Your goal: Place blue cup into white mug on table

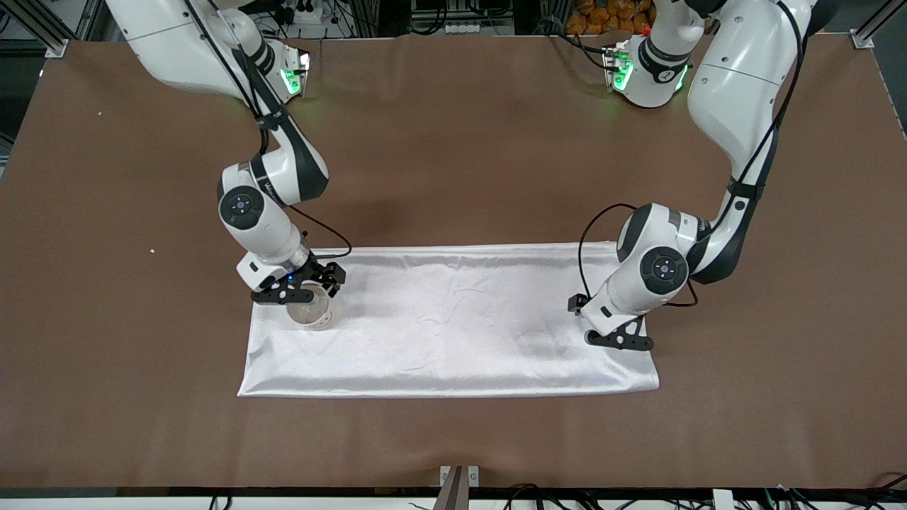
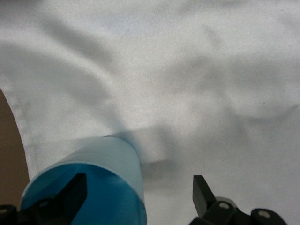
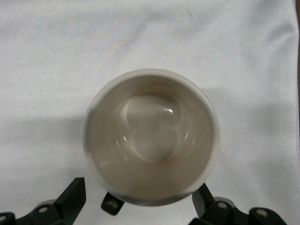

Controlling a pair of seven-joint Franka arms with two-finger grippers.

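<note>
It isn't time to close yet: my right gripper's fingers are above the mug's black handle [image 3: 112, 203] in the right wrist view. They should go lower first, then close on the handle.
The blue cup [image 2: 101, 161] stands on the white cloth near its left-arm end and is hidden under the arm in the front view. My left gripper [image 2: 139, 193] is open, low over the cup. One finger [image 2: 75, 192] shows against the cup's blue inside, and the other is outside its wall. In the front view the left gripper [image 1: 621, 341] sits at the cloth's end. The white mug [image 3: 151, 136] stands on the cloth's right-arm end, its black handle [image 3: 110, 204] toward the gripper. My right gripper [image 3: 138, 199] is open just above the mug [image 1: 312, 316].
The shiny white cloth [image 1: 453, 333] lies across the middle of the brown table [image 1: 453, 142]. The cloth's hem and bare table [image 2: 7, 154] lie close beside the blue cup. Both arms reach down from the bases at the table's edge farthest from the front camera.
</note>
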